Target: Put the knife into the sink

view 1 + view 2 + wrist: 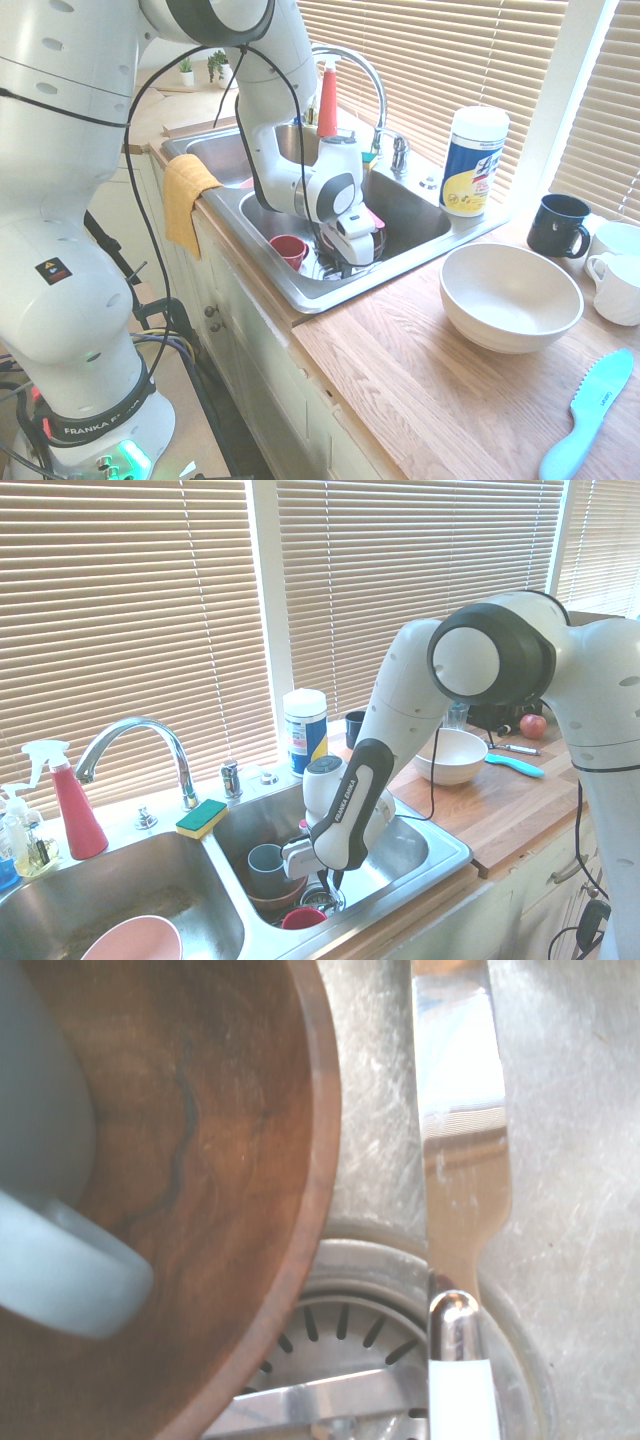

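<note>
The knife's shiny blade (463, 1110) lies over the bottom of the sink (570, 1160), so the robot's gripper should open.
The silver knife (460, 1110) shows close up in the wrist view, its shiny blade lying just over the floor of the sink (300, 290) and its handle crossing the drain (370, 1350). My gripper (345, 264) is holding the knife, low inside the right basin, seen from the other side (332, 885) beside the wooden bowl. In both exterior views the knife is mostly hidden behind the gripper. The sink's right-hand rim (445, 842) meets the wooden counter.
A brown wooden bowl (200, 1160) holding a grey-blue mug (266, 864) sits right beside the gripper, with a red cup (290, 248) near the front wall. The faucet (140, 730) arches behind. On the counter: white bowl (510, 295), turquoise knife (590, 410), wipes canister (474, 160).
</note>
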`<state>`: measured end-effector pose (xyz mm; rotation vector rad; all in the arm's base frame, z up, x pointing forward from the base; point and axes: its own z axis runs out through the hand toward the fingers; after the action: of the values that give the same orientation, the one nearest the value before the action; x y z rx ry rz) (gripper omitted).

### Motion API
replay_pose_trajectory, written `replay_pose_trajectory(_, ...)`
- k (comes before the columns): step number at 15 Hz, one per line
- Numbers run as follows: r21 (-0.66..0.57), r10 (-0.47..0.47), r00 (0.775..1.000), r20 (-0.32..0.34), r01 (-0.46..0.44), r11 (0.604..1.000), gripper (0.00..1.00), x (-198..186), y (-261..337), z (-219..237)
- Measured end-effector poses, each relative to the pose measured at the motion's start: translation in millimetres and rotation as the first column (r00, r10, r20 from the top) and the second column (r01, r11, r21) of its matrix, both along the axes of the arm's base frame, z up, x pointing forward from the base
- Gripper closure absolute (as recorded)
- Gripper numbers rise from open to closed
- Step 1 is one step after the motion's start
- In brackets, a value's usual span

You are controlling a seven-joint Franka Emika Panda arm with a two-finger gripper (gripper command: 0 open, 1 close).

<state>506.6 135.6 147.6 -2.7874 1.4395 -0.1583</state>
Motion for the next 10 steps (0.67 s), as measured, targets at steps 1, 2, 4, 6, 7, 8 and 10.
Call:
replay_pose_trajectory(1,0.001,0.001,1.000,0.001,-0.001,1.000,0.00,0.7,0.3,0.0)
replay_pose_trajectory(2,0.001,0.003,1.000,0.000,-0.003,1.000,0.00,1.0,0.4,-0.1)
replay_pose_trajectory(4,0.000,0.004,1.000,0.001,-0.004,1.000,0.00,1.2,-0.4,-0.1)
replay_pose_trajectory(6,-0.001,0.004,1.000,0.003,-0.004,1.000,0.00,1.6,-0.9,0.1)
replay_pose_trajectory(7,0.000,0.004,1.000,0.009,-0.004,1.000,0.00,2.6,-0.8,1.7)
replay_pose_trajectory(8,0.001,0.006,1.000,0.019,-0.006,1.000,0.00,4.6,-0.2,6.7)
replay_pose_trajectory(10,0.004,0.016,0.998,0.053,-0.016,1.000,0.00,10.7,1.3,28.5)
